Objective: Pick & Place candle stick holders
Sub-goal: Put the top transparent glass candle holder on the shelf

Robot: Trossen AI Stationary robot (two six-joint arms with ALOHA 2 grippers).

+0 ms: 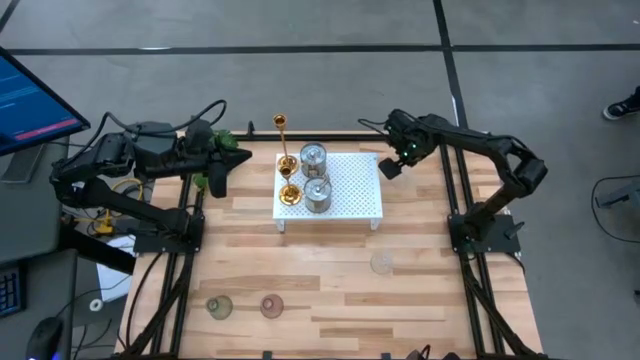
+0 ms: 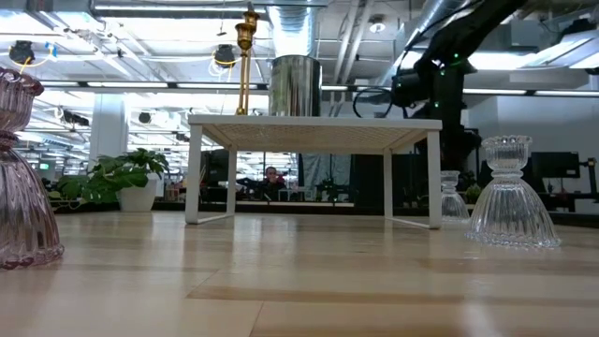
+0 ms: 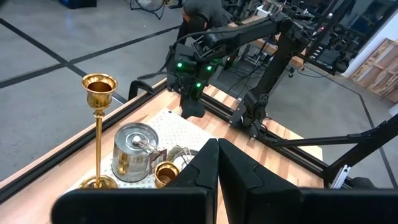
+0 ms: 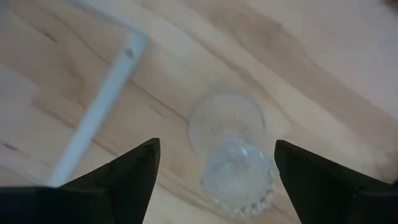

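The robot's right gripper should next take hold of the clear glass holder by its beaded cup [image 4: 236, 177], to place the holder on the white perforated stand.
A white perforated stand [image 1: 350, 185] carries two silvery cups [image 1: 313, 158] [image 1: 318, 194], a short gold holder [image 1: 290, 193] and a tall gold one [image 1: 282, 125]. My right gripper [image 4: 217, 180] hangs open, pointing down, by the stand's far right corner [image 1: 392, 165]. Below it a clear glass holder [image 4: 231, 149] stands on its base on the table; the fingers are on either side of it and touch nothing. A second clear glass holder [image 1: 381, 263], a greenish one [image 1: 219, 307] and a pinkish one [image 1: 271, 306] stand nearer. My left gripper [image 3: 217, 163] waits shut at the far left [image 1: 215, 165].
A green leafy plant [image 1: 232, 145] sits by my left gripper at the table's far left. The stand's white edge [image 4: 99, 112] runs close beside the clear glass holder under my right gripper. Bare wood [image 1: 330, 270] lies between the stand and the near holders.
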